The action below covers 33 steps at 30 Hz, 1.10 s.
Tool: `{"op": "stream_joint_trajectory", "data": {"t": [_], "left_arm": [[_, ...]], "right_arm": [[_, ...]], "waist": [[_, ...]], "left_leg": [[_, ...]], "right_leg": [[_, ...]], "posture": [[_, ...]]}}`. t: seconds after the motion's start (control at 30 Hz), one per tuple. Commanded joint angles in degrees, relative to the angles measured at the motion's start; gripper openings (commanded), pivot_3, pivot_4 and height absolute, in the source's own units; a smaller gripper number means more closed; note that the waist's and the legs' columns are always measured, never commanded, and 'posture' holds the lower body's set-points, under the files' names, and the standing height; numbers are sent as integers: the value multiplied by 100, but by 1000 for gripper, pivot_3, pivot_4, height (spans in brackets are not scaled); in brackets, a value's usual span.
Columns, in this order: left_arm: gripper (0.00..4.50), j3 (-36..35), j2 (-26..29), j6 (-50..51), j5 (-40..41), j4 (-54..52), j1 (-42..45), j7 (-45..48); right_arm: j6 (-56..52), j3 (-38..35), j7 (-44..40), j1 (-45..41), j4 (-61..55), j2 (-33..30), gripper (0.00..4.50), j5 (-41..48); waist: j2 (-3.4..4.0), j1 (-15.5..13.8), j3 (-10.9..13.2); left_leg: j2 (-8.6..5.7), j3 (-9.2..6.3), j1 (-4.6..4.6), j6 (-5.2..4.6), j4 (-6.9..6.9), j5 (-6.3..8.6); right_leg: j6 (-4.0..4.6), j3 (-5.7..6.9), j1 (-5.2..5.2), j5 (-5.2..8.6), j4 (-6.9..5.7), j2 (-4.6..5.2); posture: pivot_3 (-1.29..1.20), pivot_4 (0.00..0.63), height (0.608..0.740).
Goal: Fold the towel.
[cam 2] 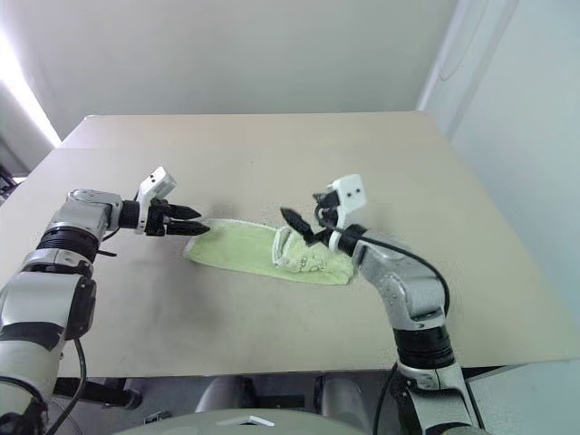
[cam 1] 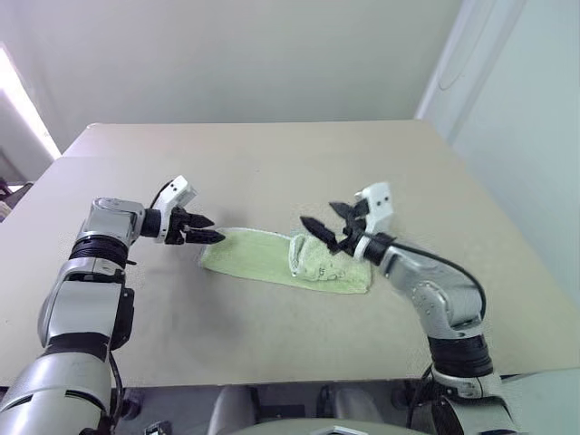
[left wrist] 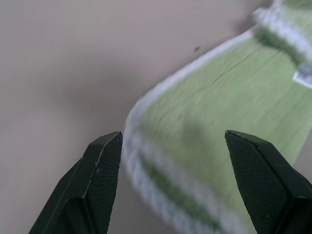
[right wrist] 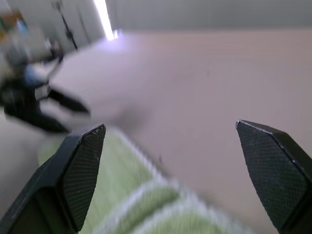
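The towel (cam 1: 272, 261) needs to be folded over onto its bunched part, so my left gripper should next pick it up by its flat hemmed end (cam 1: 214, 249).
The light-green towel (cam 1: 272, 261) lies folded into a narrow strip across the middle of the table, its right end folded back over the strip (cam 1: 313, 256). A pale hem (left wrist: 146, 190) and a small white tag (left wrist: 306, 75) show in the left wrist view. My left gripper (cam 1: 207, 228) hovers open just off the strip's left end, holding nothing. My right gripper (cam 1: 324, 231) hangs open above the folded-back right end, lifted off the towel and empty. In the right wrist view the towel (right wrist: 126, 195) lies below the open fingers (right wrist: 80, 170), with the left gripper (right wrist: 44, 109) beyond.
The beige table (cam 1: 272, 163) stretches wide behind the towel to a far edge by the wall. Its right edge (cam 1: 507, 227) lies beside a pale wall, and the front edge (cam 1: 272, 381) runs close below the arms.
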<state>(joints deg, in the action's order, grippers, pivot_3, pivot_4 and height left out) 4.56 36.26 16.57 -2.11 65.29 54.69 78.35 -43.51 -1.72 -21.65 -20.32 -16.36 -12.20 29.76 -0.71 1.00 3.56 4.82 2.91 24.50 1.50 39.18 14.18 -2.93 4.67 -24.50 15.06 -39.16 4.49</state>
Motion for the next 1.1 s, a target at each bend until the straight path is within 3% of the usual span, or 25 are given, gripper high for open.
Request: {"op": "stream_joint_trajectory", "data": {"t": [0.03,0.5,0.73,0.83,1.1], "left_arm": [[3535,159,87,371,-183,30,172,-78],[3535,649,-385,1674,-243,-615,-285,546],[3535,699,-409,1721,-260,-802,-406,544],[2945,659,-437,1716,-202,-821,-379,580],[197,436,-418,1624,-30,-553,-196,513]], "right_arm": [[-178,-195,146,-122,-328,95,4469,308],[-302,-84,617,0,-103,357,4469,230],[-266,-98,753,20,20,325,4469,116],[-275,-135,799,19,81,314,4500,78],[-254,-258,860,-5,125,312,4500,85]], "waist": [[0,-7,0],[10,-17,-4],[25,-20,-13],[26,-20,-14],[26,3,-13]], "left_leg": [[0,0,0,0,0,0],[-4,5,-1,1,0,0],[-5,4,-3,0,0,0],[-6,4,-3,0,0,0],[-5,4,0,0,-1,0]], "right_leg": [[1,0,0,1,0,1],[11,-1,6,9,6,11],[10,0,8,11,7,12],[9,-1,9,12,7,12],[6,-1,4,11,7,10]], "posture": [[0,0,683],[0,0,683],[0,0,683],[0,0,683],[0,0,683]]}}
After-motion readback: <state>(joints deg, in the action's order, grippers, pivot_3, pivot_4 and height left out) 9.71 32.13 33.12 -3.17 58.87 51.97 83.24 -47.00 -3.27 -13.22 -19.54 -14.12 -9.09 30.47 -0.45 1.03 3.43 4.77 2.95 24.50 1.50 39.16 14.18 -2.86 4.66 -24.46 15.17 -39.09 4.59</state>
